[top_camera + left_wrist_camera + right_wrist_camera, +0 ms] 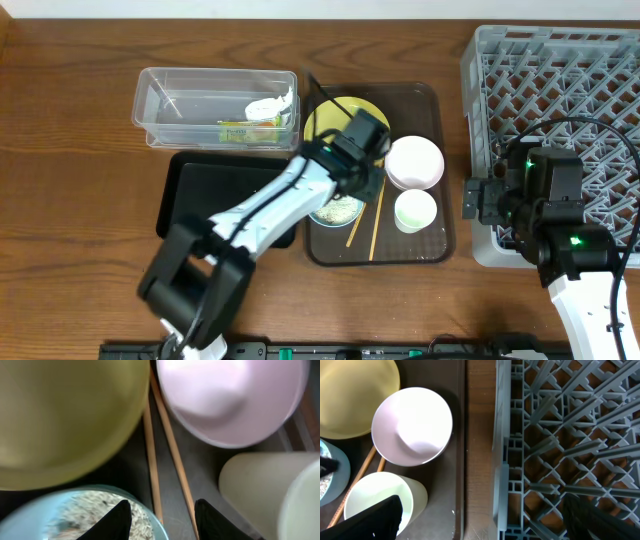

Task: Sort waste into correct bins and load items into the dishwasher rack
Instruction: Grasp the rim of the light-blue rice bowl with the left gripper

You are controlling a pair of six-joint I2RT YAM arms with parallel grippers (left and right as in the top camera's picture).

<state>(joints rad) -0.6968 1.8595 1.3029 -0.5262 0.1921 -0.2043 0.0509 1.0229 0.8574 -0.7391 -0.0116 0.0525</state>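
The light blue bowl isn't ready to be grabbed yet: the fingers of my left gripper are above the bowl's rim, with rice (338, 211) beneath one finger. My left gripper should lower before it closes.
On the brown serving tray (440, 245) sit the yellow plate (325, 115), the pale pink bowl (415, 162), the white cup (415, 210), the light blue bowl (338, 210) with rice scraps in it, and the chopsticks (368, 222). My left gripper (366, 186) is open low over them. In the left wrist view its fingers (162, 522) straddle the blue bowl's rim (75, 515) and the chopsticks (152, 460). My right gripper (468, 200) is open and empty between the tray and the grey dishwasher rack (560, 90). The snack wrapper (240, 131) and the white scrap (270, 105) lie in the clear tub (160, 120).
The black tray (190, 200) lies left of the brown tray, under my left arm. The right wrist view shows my open fingers (485, 525) over the strip of table between the brown tray's rim (460, 435) and the rack wall (502, 460), with the white cup (380, 497) and pink bowl (412, 425) at left.
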